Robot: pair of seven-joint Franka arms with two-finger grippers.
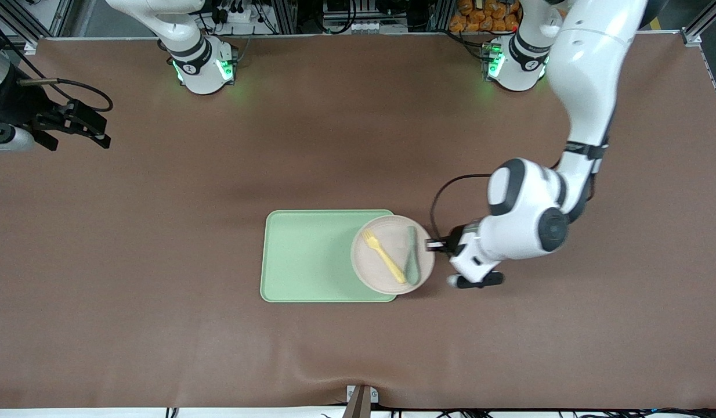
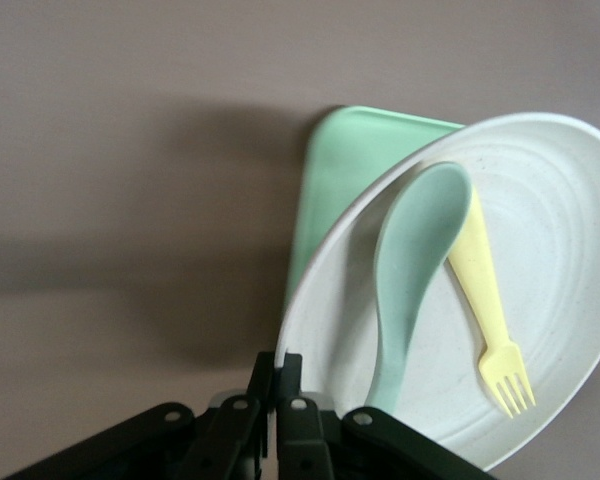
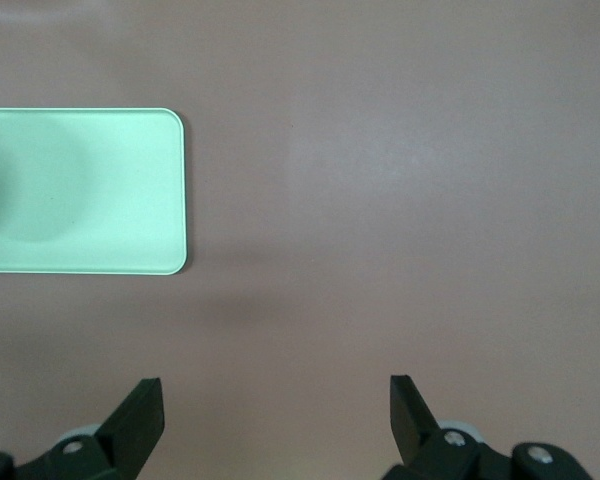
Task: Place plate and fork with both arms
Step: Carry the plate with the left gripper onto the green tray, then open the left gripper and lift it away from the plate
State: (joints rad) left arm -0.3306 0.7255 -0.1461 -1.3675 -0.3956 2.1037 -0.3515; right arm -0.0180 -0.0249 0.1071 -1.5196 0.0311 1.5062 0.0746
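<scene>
The plate's gripped rim [image 1: 432, 263] hangs raised beyond the tray's edge, so I should lower the plate about 11 cm and move it about 7 cm toward the middle of the green tray [image 1: 306, 255] with my left gripper before letting go.
The pale plate [image 1: 393, 232] is held over the end of the green tray [image 1: 306, 255] toward the left arm's end, overhanging its edge. The yellow fork [image 1: 384, 255] and a grey-green spoon [image 1: 412, 255] lie in the plate. My left gripper [image 1: 434, 244] is shut on the plate's rim at the side away from the tray. The left wrist view shows my left gripper [image 2: 285, 365] pinching the plate [image 2: 560, 200], with the fork [image 2: 485, 300] and spoon [image 2: 415, 260] in it. The plate does not rest on the tray but is held up clear of it. My right gripper [image 1: 97, 132] is open and empty, waiting over the right arm's end of the table.
The rest of the tray is bare, as the left wrist view [image 2: 350, 160] and right wrist view [image 3: 80, 190] show. My right gripper [image 3: 275, 395] looks down on brown mat beside the tray. The two arm bases stand along the table edge farthest from the front camera.
</scene>
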